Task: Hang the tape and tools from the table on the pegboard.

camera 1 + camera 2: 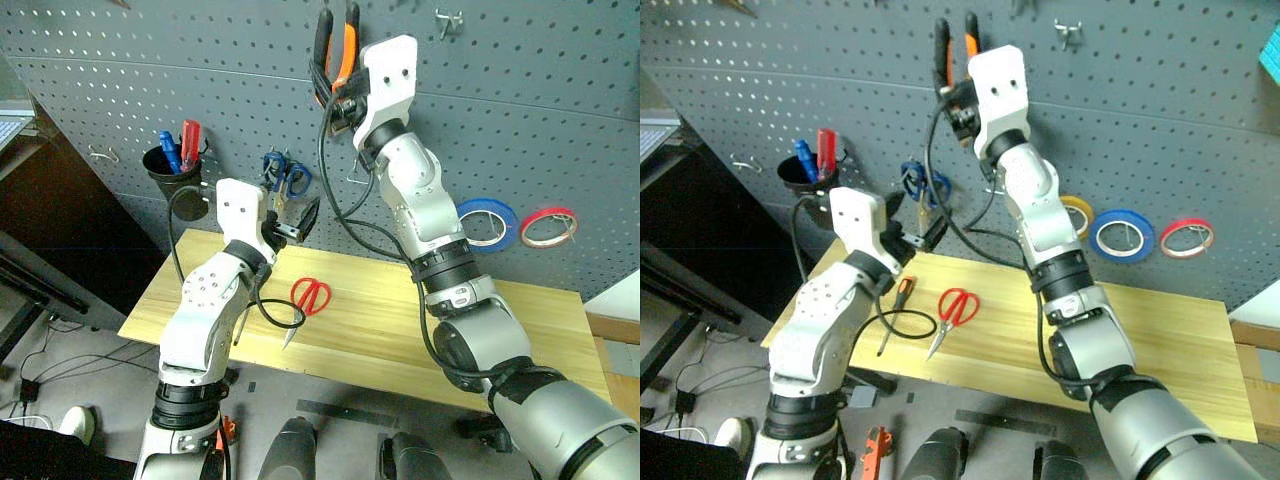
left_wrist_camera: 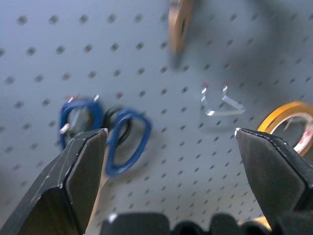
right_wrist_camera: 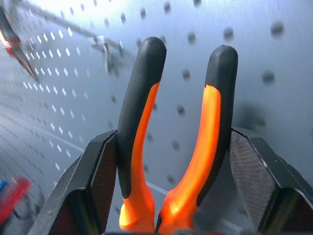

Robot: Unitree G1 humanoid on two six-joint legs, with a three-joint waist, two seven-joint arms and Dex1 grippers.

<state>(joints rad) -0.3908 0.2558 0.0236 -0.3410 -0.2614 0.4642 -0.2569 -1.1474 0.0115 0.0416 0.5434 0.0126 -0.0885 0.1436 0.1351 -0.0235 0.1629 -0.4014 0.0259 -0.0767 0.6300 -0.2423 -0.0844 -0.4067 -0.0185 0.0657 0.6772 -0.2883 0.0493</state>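
My right gripper should keep holding the pliers and lower them about 9 cm to the empty metal hook [image 3: 106, 51] before letting go, because they are still above it.
My right gripper [image 1: 336, 90] is raised high against the dark pegboard [image 1: 560, 120] and is shut on the pliers [image 3: 142, 122]; their orange-and-black handles [image 1: 335, 45] stick up and the nose sticks out below the fingers. The red-handled scissors [image 1: 311, 295] lie flat on the wooden table [image 1: 520, 320], blades toward its front edge. On the pegboard to the right of my right arm hangs the blue tape [image 1: 487, 204]. My left gripper [image 1: 297, 215] is open and empty above the table's back edge, pointing at the board just below the blue-handled scissors [image 2: 124, 142].
A yellow ring [image 1: 1080, 202] and a red ring [image 1: 548, 213] hang beside the blue tape. A black cup [image 1: 172, 172] holding blue and red handles hangs at the left. An empty hook [image 2: 220, 103] sits between the blue scissors and the yellow ring. A screwdriver [image 1: 895, 300] lies by my left arm's cable.
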